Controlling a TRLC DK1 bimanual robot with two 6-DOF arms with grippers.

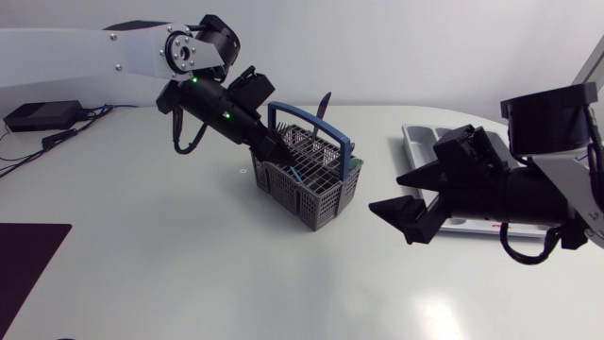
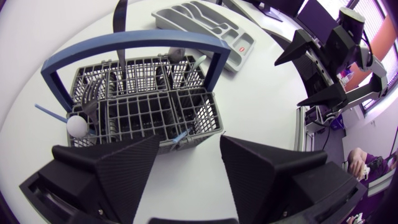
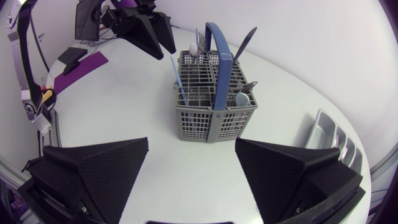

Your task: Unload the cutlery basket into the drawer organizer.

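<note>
The left gripper will next grab the light blue cutlery piece by its thin end sticking up, since the bars of the basket close around the rest of the piece.
A grey cutlery basket (image 1: pixel 311 184) with a blue arched handle (image 1: pixel 311 118) stands mid-table. It holds a black utensil (image 2: pixel 118 18), a fork (image 3: pixel 200 40), a thin blue stick (image 3: pixel 177 78) and a white round-ended piece (image 2: pixel 77 126). My left gripper (image 1: pixel 274 146) hangs over the basket's left corner, open; in the left wrist view (image 2: pixel 186 162) a blue tip (image 2: pixel 180 138) shows just ahead of the gap, with neither finger touching it. My right gripper (image 1: pixel 411 215) is open to the right of the basket, nothing between its fingers (image 3: pixel 93 168). The grey drawer organizer (image 1: pixel 425 142) lies behind my right arm, partly hidden.
The organizer (image 2: pixel 205 25) has several long empty compartments. A dark mat (image 1: pixel 28 250) lies at the table's left edge. A black box with cables (image 1: pixel 42 115) sits at the far left. Bare tabletop (image 1: pixel 208 274) lies in front of the basket.
</note>
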